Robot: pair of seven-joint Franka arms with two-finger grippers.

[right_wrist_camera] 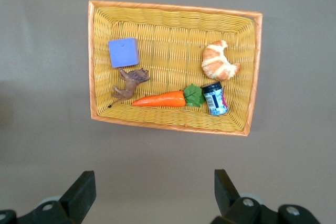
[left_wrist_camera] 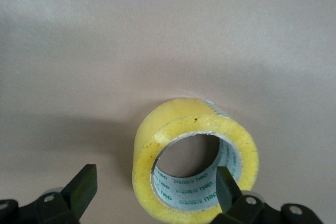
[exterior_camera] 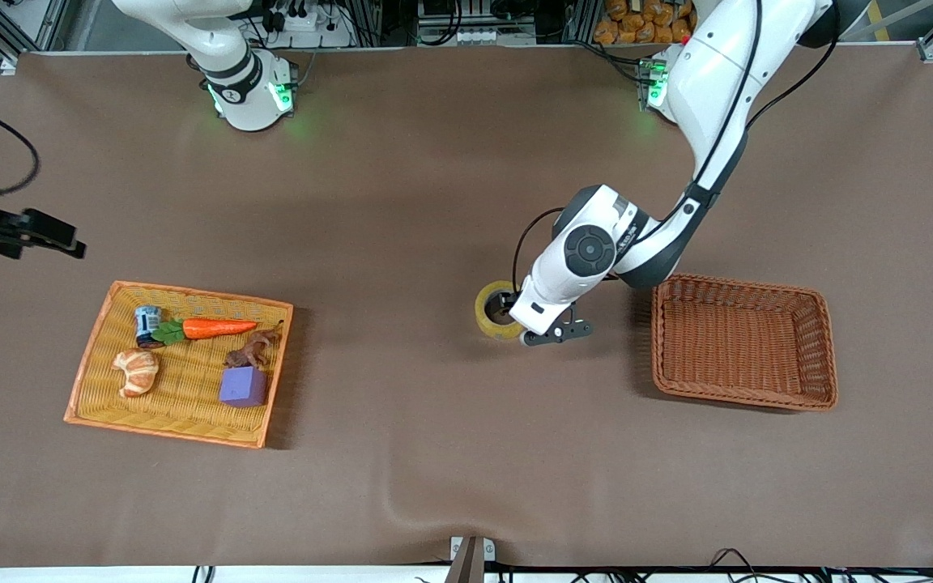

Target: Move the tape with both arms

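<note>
The tape needs to go over to the brown basket, so my left gripper needs to grab it by its ring side [exterior_camera: 509, 331] next.
The tape [exterior_camera: 489, 310] is a yellowish ring with a grey-white core, lying flat on the brown table between the two baskets. My left gripper [exterior_camera: 515, 318] is down at it and open. In the left wrist view the tape [left_wrist_camera: 157, 150] shows with one finger [left_wrist_camera: 227, 190] in its hole and the other finger [left_wrist_camera: 83, 186] outside, so the jaws straddle one wall without closing on it. My right gripper [exterior_camera: 70, 241] is open and empty, held high over the table beside the yellow tray; in the right wrist view it [right_wrist_camera: 153, 188] has only bare table between its fingers.
A yellow wicker tray [exterior_camera: 94, 356] at the right arm's end holds a toy carrot [exterior_camera: 219, 327], a croissant [exterior_camera: 138, 370], a purple block [exterior_camera: 243, 386], a small can [exterior_camera: 147, 322] and a brown toy animal [exterior_camera: 252, 350]. An empty brown basket [exterior_camera: 742, 283] stands beside the left gripper.
</note>
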